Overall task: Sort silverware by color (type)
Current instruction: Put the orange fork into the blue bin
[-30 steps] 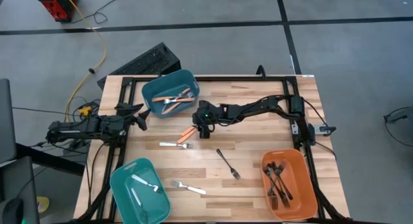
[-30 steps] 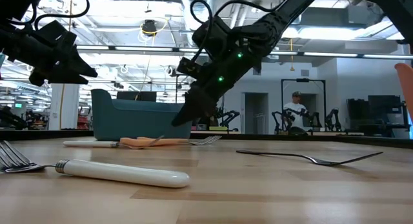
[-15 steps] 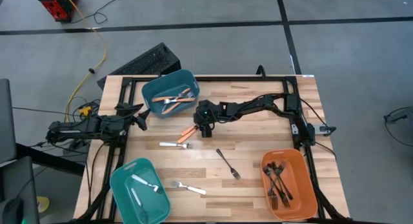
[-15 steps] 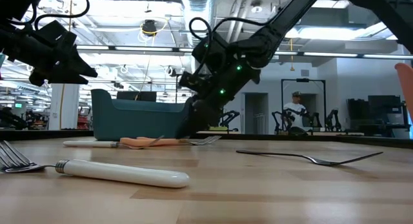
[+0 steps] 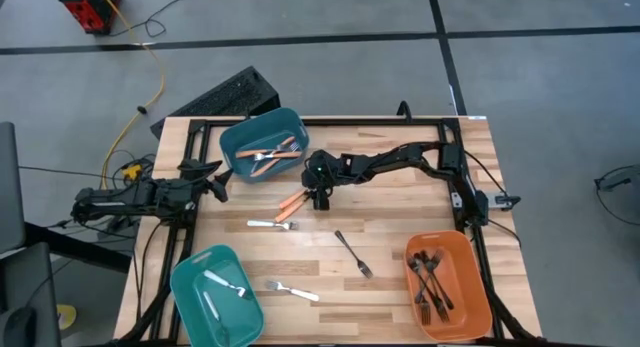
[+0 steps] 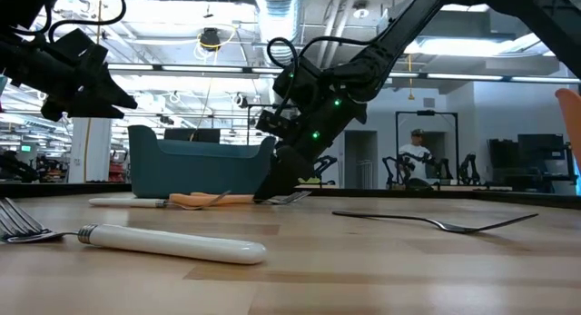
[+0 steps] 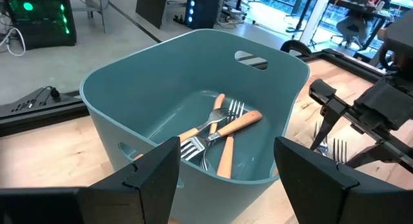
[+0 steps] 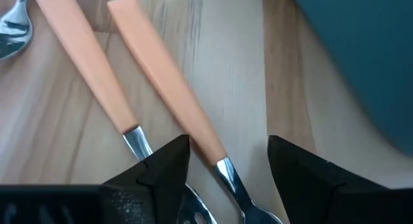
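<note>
My right gripper should close on the fork's neck (image 8: pixel 224 167) now, as its fingers are low beside that neck, level with the end of the orange handle.
Two orange-handled forks (image 5: pixel 291 204) lie side by side on the wooden table (image 5: pixel 400 217), near the far teal bin (image 5: pixel 263 145), which holds more orange-handled forks (image 7: pixel 222 130). My right gripper (image 5: pixel 318 198) is open and low over their tine ends (image 6: pixel 290 198). In the right wrist view one fork's neck (image 8: pixel 224 167) lies between its fingers (image 8: pixel 164 169); no touch shows. My left gripper (image 5: pixel 215 182) waits open at the table's left edge, facing the far bin.
A white-handled fork (image 5: pixel 272 224) lies just nearer than the orange pair, another (image 5: pixel 292 290) near the front, and a black fork (image 5: pixel 352 253) mid-table. A near-left teal bin (image 5: pixel 215 297) holds white forks. An orange bin (image 5: pixel 447 287) holds black forks.
My right gripper has come down toward the table, ending low at the tine ends of the two orange-handled forks, and has tipped a little more downward. Its fingers have stayed open. The forks have not moved.
</note>
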`<control>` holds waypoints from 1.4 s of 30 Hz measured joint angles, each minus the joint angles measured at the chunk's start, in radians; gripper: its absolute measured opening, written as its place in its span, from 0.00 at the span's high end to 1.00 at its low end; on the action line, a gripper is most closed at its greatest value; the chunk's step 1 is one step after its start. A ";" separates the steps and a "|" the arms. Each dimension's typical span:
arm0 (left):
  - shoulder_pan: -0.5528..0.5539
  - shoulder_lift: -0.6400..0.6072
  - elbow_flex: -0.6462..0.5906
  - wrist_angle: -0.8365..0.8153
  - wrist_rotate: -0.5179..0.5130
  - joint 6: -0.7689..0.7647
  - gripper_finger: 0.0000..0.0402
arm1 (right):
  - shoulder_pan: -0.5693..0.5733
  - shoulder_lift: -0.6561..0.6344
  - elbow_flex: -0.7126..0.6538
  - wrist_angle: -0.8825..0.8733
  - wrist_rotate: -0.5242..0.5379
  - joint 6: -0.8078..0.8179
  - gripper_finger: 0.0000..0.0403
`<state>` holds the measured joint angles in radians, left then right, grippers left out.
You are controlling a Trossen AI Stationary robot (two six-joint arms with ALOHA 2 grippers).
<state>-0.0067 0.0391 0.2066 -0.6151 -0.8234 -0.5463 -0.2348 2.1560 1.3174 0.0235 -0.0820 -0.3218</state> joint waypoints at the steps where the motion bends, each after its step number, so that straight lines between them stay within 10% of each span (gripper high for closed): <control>1: 0.000 0.000 0.000 0.000 0.000 0.000 0.42 | -0.003 0.003 0.000 -0.001 -0.005 0.000 0.43; 18: 0.000 0.000 0.000 0.000 -0.002 0.000 0.42 | -0.002 0.017 0.000 -0.011 -0.010 0.006 0.84; 42: 0.000 0.000 0.000 0.000 0.001 -0.012 0.42 | 0.021 -0.025 -0.006 0.001 0.010 0.010 0.85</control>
<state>-0.0067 0.0391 0.2066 -0.6151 -0.8227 -0.5587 -0.2142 2.1308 1.3113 0.0245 -0.0719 -0.3115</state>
